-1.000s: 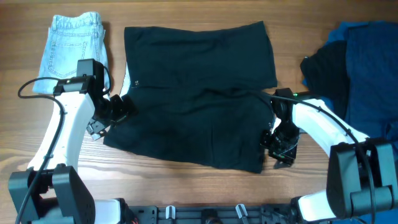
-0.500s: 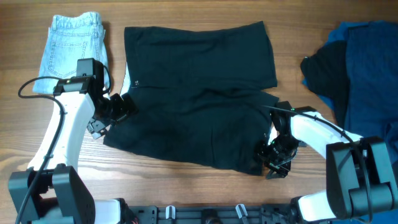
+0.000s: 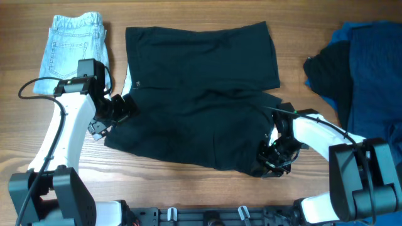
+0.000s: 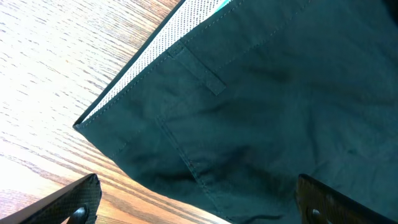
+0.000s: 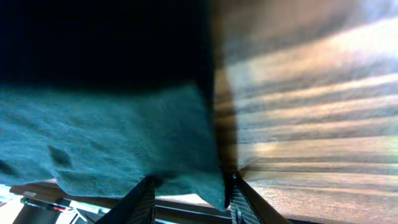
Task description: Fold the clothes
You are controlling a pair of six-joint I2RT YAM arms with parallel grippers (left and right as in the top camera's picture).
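Note:
My left gripper grabs the near waistband corner of the dark green shorts (image 3: 201, 100) next, opposite the hem corner, to fold them in half.
Dark green shorts (image 3: 201, 100) lie spread flat in the middle of the wooden table. My left gripper (image 3: 116, 112) sits at their left edge by the pale inner waistband (image 4: 158, 53). It is open wide, and its fingertips (image 4: 71, 202) straddle the lower corner of the cloth (image 4: 249, 124) without touching it. My right gripper (image 3: 274, 160) is low at the shorts' bottom right corner. In the right wrist view the hem (image 5: 186, 168) hangs between its two fingers (image 5: 142, 202), which stand partly closed around it with a gap still showing.
Folded pale-blue denim shorts (image 3: 74, 47) lie at the back left. A heap of dark blue and black garments (image 3: 361, 69) covers the right end of the table. The table's front edge with its black rail (image 3: 207, 216) runs close behind the right gripper.
The right gripper has slid a little left and down onto the shorts' bottom right corner, and its jaws have narrowed around the hem. The left arm has not moved.

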